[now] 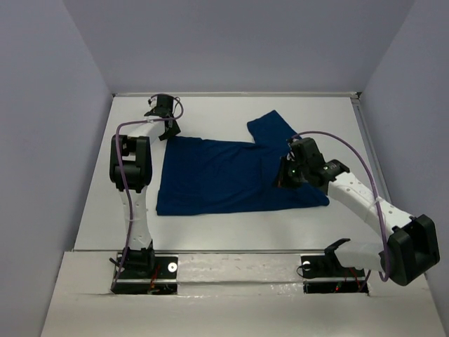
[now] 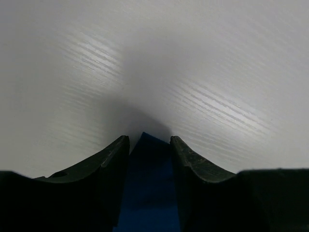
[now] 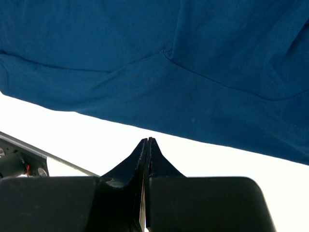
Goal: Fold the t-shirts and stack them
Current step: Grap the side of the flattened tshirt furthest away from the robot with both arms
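Note:
My left gripper should close. Closing now would hold the blue cloth's pointed corner between its open fingers.
The dark navy t-shirt [image 1: 217,175] lies spread flat on the white table, one sleeve pointing to the far side; no print shows. My left gripper [image 1: 160,107] is at the shirt's far left corner. In the left wrist view its jaws [image 2: 149,140] stand apart, and a pointed corner of blue cloth [image 2: 149,193] lies in the gap between them. My right gripper [image 1: 282,181] hovers over the shirt's right part. In the right wrist view it [image 3: 148,140] is shut with nothing in it, and the shirt [image 3: 169,72] fills the view beyond its tips.
White table [image 1: 231,225] with grey walls on three sides. A raised rail [image 1: 361,133] runs along the right edge. The arm bases [image 1: 144,270] sit on the near ledge.

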Controlling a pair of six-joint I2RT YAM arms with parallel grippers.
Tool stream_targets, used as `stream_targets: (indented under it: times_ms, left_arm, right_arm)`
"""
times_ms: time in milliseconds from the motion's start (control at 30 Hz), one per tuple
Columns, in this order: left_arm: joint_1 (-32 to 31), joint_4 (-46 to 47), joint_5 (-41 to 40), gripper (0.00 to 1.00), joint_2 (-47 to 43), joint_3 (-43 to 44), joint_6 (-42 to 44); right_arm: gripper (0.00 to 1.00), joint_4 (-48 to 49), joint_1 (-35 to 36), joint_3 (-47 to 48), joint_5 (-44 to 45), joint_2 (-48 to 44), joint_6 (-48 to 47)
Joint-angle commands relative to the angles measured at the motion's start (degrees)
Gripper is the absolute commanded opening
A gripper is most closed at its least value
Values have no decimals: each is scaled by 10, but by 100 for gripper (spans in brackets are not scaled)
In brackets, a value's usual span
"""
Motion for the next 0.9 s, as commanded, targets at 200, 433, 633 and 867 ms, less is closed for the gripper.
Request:
stream_targets:
  times_ms: [200, 433, 633, 867]
  left_arm:
    - [1, 11, -5, 12, 2, 0, 4]
    - [1, 12, -5, 0, -50, -20, 7]
    - [1, 27, 17, 0, -109, -75, -11]
    - [1, 24, 24, 0, -140, -99, -12]
  right_arm:
    - [15, 52, -13, 132, 29, 115, -49]
    - [38, 87, -148, 361, 36, 340, -70]
    - [50, 92, -198, 581, 63, 523, -81]
    - [55, 20, -218, 917, 69, 778, -81]
